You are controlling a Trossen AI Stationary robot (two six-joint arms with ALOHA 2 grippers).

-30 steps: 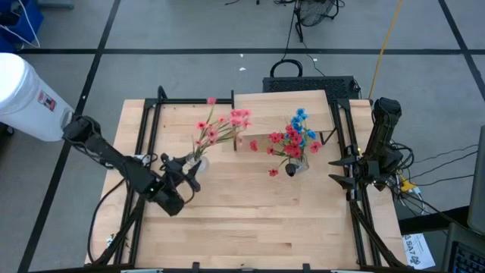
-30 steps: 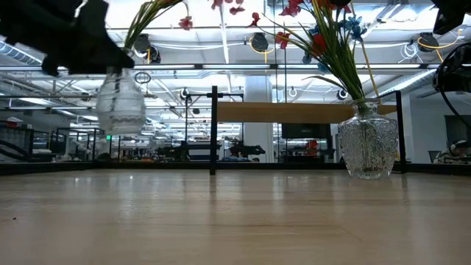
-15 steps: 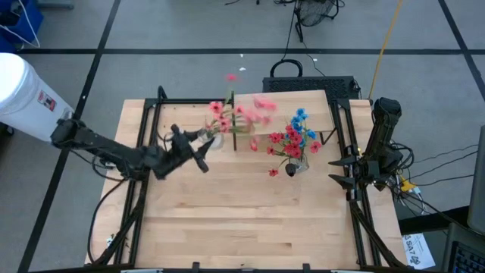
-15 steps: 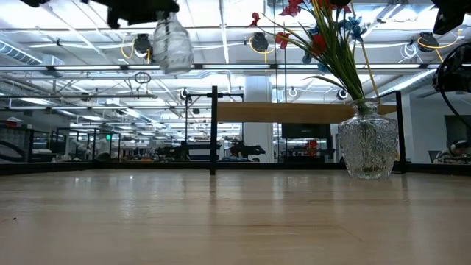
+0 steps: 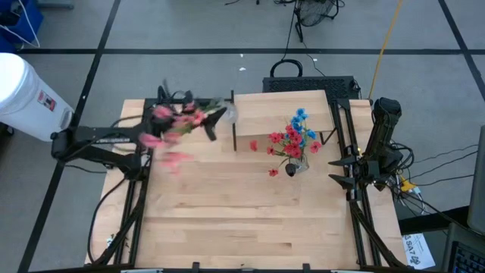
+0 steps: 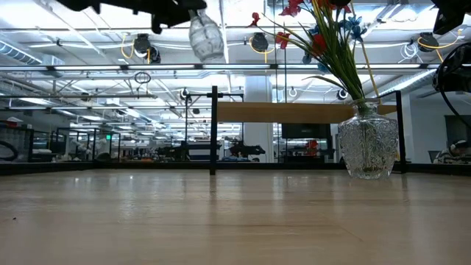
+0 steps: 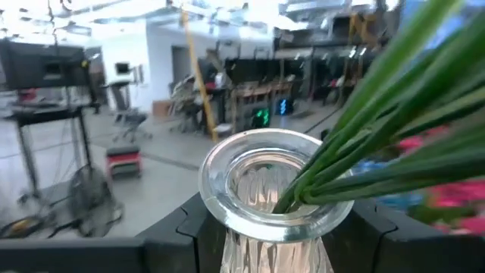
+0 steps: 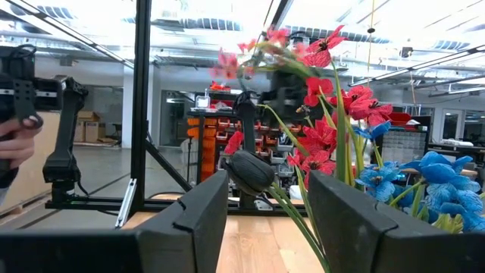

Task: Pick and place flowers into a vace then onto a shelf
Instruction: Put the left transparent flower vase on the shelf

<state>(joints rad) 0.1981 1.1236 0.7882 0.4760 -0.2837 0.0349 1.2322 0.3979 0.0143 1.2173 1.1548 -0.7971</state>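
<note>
My left gripper is high up beside the wooden shelf (image 5: 265, 101) with the tilted glass vase (image 5: 227, 112). It needs to move the vase about 15 cm across, over the shelf, and lower it about 7 cm before it releases it.
My left gripper (image 5: 216, 120) is shut on a clear ribbed glass vase (image 5: 228, 114) (image 6: 206, 35) and holds it high above the table, near the shelf's left end. The vase's pink flowers (image 5: 171, 127) trail toward the table's left, and their green stems (image 7: 364, 144) come out of its mouth. The shelf (image 5: 284, 108) (image 6: 302, 112) is a light wood board on black legs at the far edge. In front of it, a second glass vase (image 6: 367, 147) of red and blue flowers (image 5: 294, 140) stands on its base. My right gripper (image 5: 350, 171) (image 8: 265, 220) is open and waits to that vase's right. My left gripper pinches the vase's neck (image 7: 227, 254) just under the thick round rim (image 7: 220, 193), with one finger on each side. The vase is lifted clear of the table. It tilts, with its body (image 6: 206, 40) hanging lower than the gripper (image 6: 175, 10).
Black frame rails (image 5: 144, 152) (image 5: 356, 205) run along the table's left and right sides. The shelf's black leg (image 6: 214, 132) stands left of the second vase. Bare tabletop (image 5: 250, 220) lies nearer the near edge. A person's hand (image 8: 14, 133) shows beyond the table.
My left gripper has risen and moved toward the far edge and the shelf, carrying the vase higher. It has turned about as it went. The pink flowers pointed toward the shelf before and have swung over toward the table's left.
</note>
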